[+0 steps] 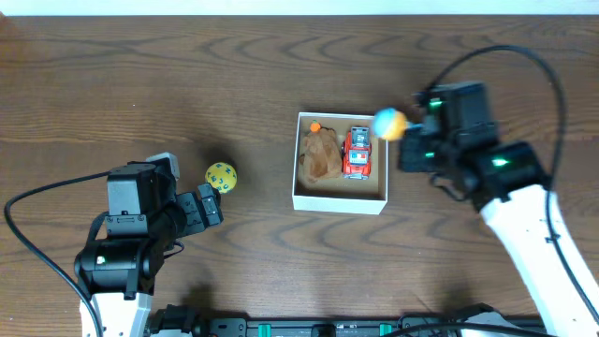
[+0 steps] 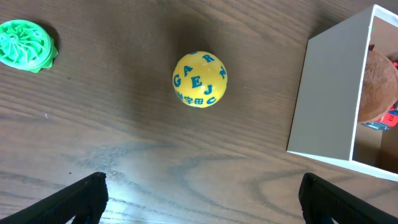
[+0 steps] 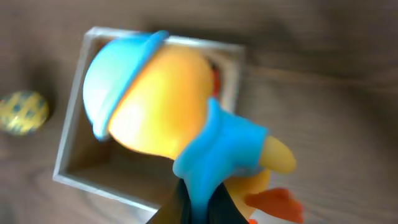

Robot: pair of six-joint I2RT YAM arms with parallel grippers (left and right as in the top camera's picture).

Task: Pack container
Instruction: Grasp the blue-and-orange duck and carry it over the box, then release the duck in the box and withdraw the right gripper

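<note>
The duck toy (image 1: 388, 124) sticks out over the box's rim (image 1: 386, 157), so I will move the duck toy over the tan bottom of the box and lower it about 12 cm before my right gripper lets go of it.
The container (image 1: 340, 199), a small white box with a tan inside, stands mid-table and holds a brown toy (image 1: 321, 154) and a red toy truck (image 1: 357, 152). My right gripper (image 1: 401, 133) is shut on a yellow duck toy in blue cap and blue shirt (image 1: 389, 123), held above the box's right far corner. In the right wrist view the duck (image 3: 168, 112) fills the frame above the box (image 3: 71, 149). A yellow letter ball (image 1: 221, 176) lies left of the box. My left gripper (image 2: 202, 202) is open and empty, just short of the ball (image 2: 199, 79).
A green ribbed disc toy (image 2: 25, 45) lies at the far left in the left wrist view. The box's white wall (image 2: 329, 99) stands to the right of the ball. The yellow ball also shows in the right wrist view (image 3: 22, 112).
</note>
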